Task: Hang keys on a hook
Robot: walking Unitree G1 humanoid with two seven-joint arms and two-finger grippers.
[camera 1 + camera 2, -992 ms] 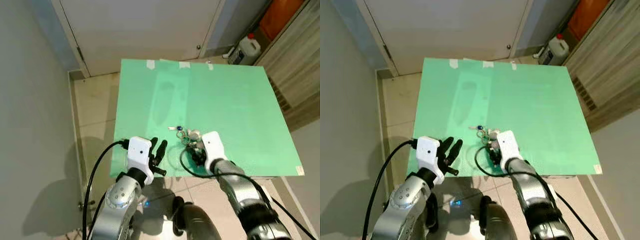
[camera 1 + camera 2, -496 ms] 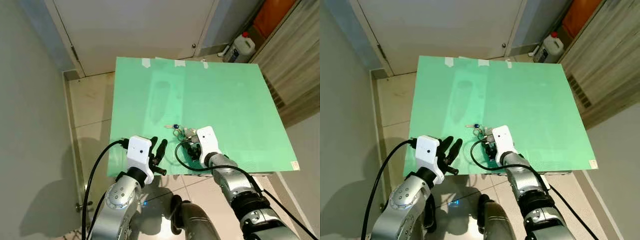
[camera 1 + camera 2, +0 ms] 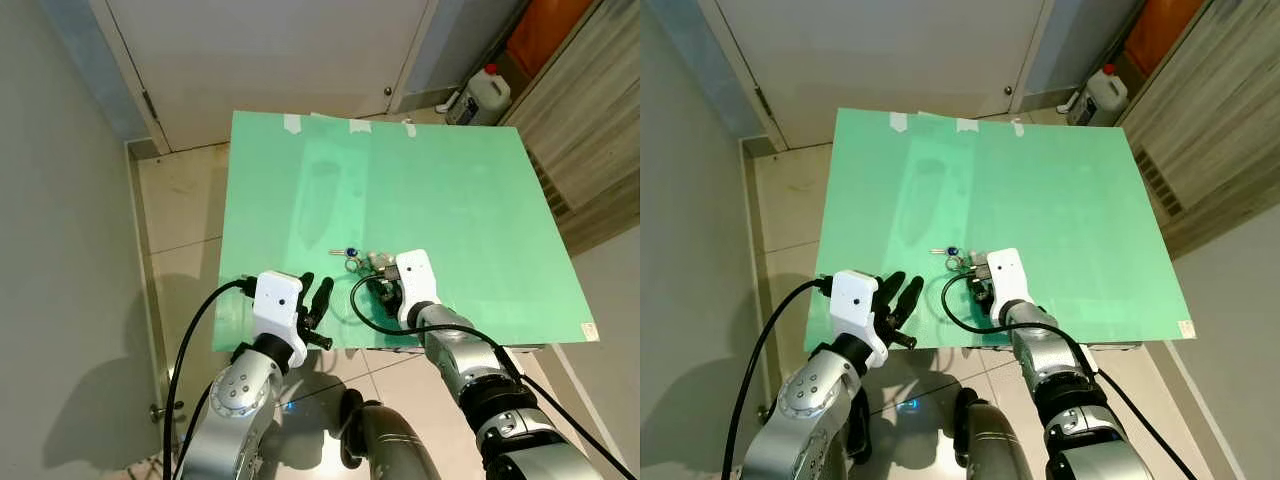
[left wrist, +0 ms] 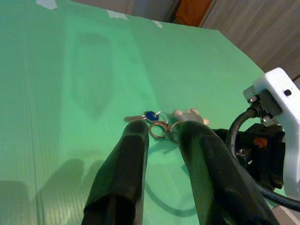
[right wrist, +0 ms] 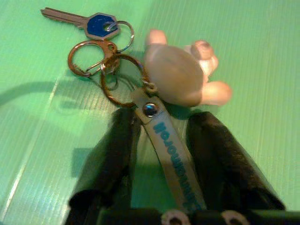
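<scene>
The blue-headed key (image 5: 101,26) has to stay free to hang on the hook, so my right gripper should grab the strap by its riveted end (image 5: 150,109).
The keys (image 3: 351,255) lie near the front of the green table (image 3: 450,190): a blue-headed key (image 5: 101,26), brass rings (image 5: 89,58), a beige plush charm (image 5: 176,75) and a grey lettered strap (image 5: 168,145). My right gripper (image 5: 164,119) rests low on the table just in front of the bunch, open, with one finger on each side of the strap and the charm just beyond its tips. It appears from above as the right gripper (image 3: 382,288). My left gripper (image 3: 316,298) hovers open over the table's front left edge, a short way from the keys (image 4: 161,126).
A black cable (image 3: 362,312) loops from my right wrist over the table's front edge. A white door (image 3: 280,50) stands behind the table. A plastic jug (image 3: 487,93) sits on the floor at the back right beside wood panelling. A grey wall runs along the left.
The camera shifted a second ago. My right gripper has edged forward towards the keys, so the strap now lies between its fingers. The left arm has stayed put.
</scene>
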